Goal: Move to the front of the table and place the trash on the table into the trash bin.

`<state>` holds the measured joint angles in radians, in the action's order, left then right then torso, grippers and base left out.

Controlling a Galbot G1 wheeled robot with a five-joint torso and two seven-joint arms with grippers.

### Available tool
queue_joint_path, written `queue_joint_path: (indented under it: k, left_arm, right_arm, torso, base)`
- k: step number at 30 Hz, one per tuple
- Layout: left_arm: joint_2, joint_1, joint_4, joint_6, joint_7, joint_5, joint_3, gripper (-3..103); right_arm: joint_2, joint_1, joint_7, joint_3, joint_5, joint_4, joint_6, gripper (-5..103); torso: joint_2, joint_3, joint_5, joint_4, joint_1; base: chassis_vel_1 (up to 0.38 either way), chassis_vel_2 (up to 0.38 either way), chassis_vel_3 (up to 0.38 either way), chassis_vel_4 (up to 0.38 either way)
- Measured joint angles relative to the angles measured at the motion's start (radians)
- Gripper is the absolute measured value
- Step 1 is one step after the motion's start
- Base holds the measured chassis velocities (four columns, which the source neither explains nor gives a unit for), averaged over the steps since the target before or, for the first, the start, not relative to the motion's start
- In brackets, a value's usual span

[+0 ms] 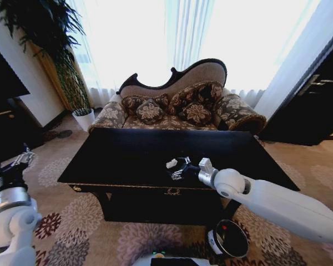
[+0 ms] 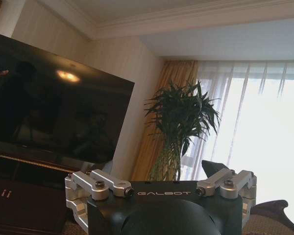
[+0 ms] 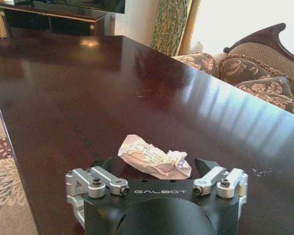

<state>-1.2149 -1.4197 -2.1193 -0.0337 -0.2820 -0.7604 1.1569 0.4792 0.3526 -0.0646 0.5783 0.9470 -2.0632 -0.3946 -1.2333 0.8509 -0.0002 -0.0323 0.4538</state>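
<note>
I should grab the white paper bit by its scrunched end (image 3: 178, 165) with my right gripper next. Then it can drop the paper into the round black bin.
The glossy black table (image 1: 127, 160) stands in front of me. One white crumpled paper bit of trash (image 3: 154, 159) lies near the table's front edge (image 1: 171, 163). My right gripper (image 3: 154, 169) is open, low over the tabletop, with one finger on either side of the paper, apart from it. In the head view the right gripper (image 1: 179, 167) reaches in from the right. The round black trash bin (image 1: 245, 239) stands on the carpet below the table's front right corner, with a small red spot showing inside it. My left gripper (image 1: 16, 163) is parked at the far left, raised and open (image 2: 157, 171).
A patterned sofa (image 1: 177, 105) stands behind the table. A potted plant (image 1: 61, 66) and a dark TV cabinet (image 1: 5, 127) are at the left, a dark door (image 1: 316, 105) at the right. Patterned carpet surrounds the table.
</note>
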Motion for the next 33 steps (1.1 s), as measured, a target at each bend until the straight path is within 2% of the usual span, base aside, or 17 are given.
queue_joint_path:
  k: [3, 6, 7, 8, 12, 14, 15, 16, 17, 19, 20, 23, 24, 25, 33]
  left_arm:
    - [-0.002, -0.001, -0.001, 0.001, 0.000, 0.000, -0.002, 100]
    - [-0.002, -0.002, -0.002, 0.002, 0.000, 0.000, -0.002, 100]
    - [-0.002, -0.002, -0.002, 0.003, 0.000, 0.000, -0.002, 100]
    - [-0.002, -0.002, -0.002, 0.003, 0.000, 0.000, -0.002, 100]
    - [-0.001, -0.006, -0.003, 0.008, 0.001, 0.007, 0.000, 100]
    - [-0.001, -0.007, -0.003, 0.010, 0.001, 0.010, 0.000, 100]
    - [0.000, -0.010, -0.006, 0.014, 0.002, 0.015, 0.000, 100]
    - [0.001, -0.012, -0.010, 0.015, 0.003, 0.015, 0.000, 100]
    - [0.004, -0.015, -0.014, 0.016, 0.003, 0.015, 0.001, 100]
    - [0.006, -0.016, -0.016, 0.016, 0.003, 0.015, 0.001, 100]
    - [0.008, -0.016, -0.018, 0.016, 0.003, 0.015, 0.001, 100]
    - [0.010, -0.014, -0.026, 0.011, 0.003, 0.015, -0.003, 100]
    - [0.010, -0.014, -0.026, 0.011, 0.003, 0.015, -0.003, 100]
    - [0.008, -0.014, -0.029, 0.010, 0.003, 0.015, -0.006, 100]
    - [-0.001, -0.012, -0.040, 0.009, 0.002, 0.010, -0.018, 100]
  right_arm:
    - [-0.014, 0.006, 0.013, -0.016, 0.000, -0.001, -0.007, 79]
    - [-0.026, 0.028, 0.021, -0.037, 0.001, -0.006, -0.007, 79]
    - [-0.032, 0.044, 0.026, -0.052, 0.001, -0.010, -0.006, 68]
    - [-0.032, 0.044, 0.026, -0.052, 0.001, -0.010, -0.006, 68]
    - [-0.050, 0.106, 0.042, -0.111, 0.000, -0.025, -0.002, 47]
    - [-0.053, 0.116, 0.044, -0.120, 0.000, -0.027, 0.000, 47]
    - [-0.061, 0.142, 0.050, -0.144, -0.001, -0.033, 0.007, 41]
    - [-0.065, 0.161, 0.053, -0.164, -0.002, -0.038, 0.011, 41]
    - [-0.068, 0.191, 0.057, -0.197, -0.002, -0.046, 0.015, 30]
    - [-0.072, 0.215, 0.061, -0.228, -0.001, -0.055, 0.021, 30]
    - [-0.077, 0.243, 0.065, -0.264, 0.001, -0.065, 0.026, 19]
    - [-0.108, 0.361, 0.087, -0.417, 0.010, -0.100, 0.046, 19]
    - [-0.108, 0.361, 0.087, -0.417, 0.010, -0.100, 0.046, 19]
    - [-0.119, 0.402, 0.092, -0.466, 0.018, -0.110, 0.051, 3]
    - [-0.143, 0.572, 0.092, -0.706, 0.096, -0.169, 0.059, 0]
  torso:
    - [0.000, 0.000, -0.0002, 0.0000, 0.000]
    - [0.000, 0.000, 0.0000, -0.0001, 0.000]
    - [0.000, 0.000, 0.0000, -0.0001, 0.000]
    - [0.000, 0.000, 0.0000, -0.0001, 0.000]
    - [0.000, 0.000, -0.0001, 0.0000, 0.000]
    - [0.000, 0.000, 0.0000, 0.0000, 0.000]
    - [0.000, 0.000, -0.0001, -0.0001, 0.000]
    - [0.000, 0.000, 0.0000, -0.0003, 0.000]
    - [0.000, 0.000, 0.0001, -0.0003, 0.000]
    - [0.000, 0.000, 0.0003, -0.0002, 0.000]
    - [0.000, 0.000, 0.0003, -0.0001, 0.000]
    - [0.000, 0.000, -0.0003, -0.0001, 0.000]
    - [0.000, 0.000, -0.0003, -0.0001, 0.000]
    - [0.000, 0.000, -0.0001, -0.0003, 0.000]
    - [0.000, 0.000, -0.0002, 0.0001, 0.000]
  base:
    - [0.000, 0.000, 0.000, 0.000]
    - [0.000, 0.000, 0.000, 0.000]
    - [0.000, 0.000, 0.000, 0.000]
    - [0.000, 0.000, 0.000, 0.000]
    - [0.000, 0.000, 0.000, 0.000]
    - [0.000, 0.000, 0.000, 0.000]
    - [0.000, 0.000, 0.000, 0.000]
    - [0.000, 0.000, 0.000, 0.000]
    - [0.000, 0.000, 0.000, 0.000]
    - [0.000, 0.000, 0.000, 0.000]
    - [0.000, 0.000, 0.000, 0.000]
    - [0.000, 0.000, 0.000, 0.000]
    - [0.000, 0.000, 0.000, 0.000]
    - [0.000, 0.000, 0.000, 0.000]
    - [0.000, 0.000, 0.000, 0.000]
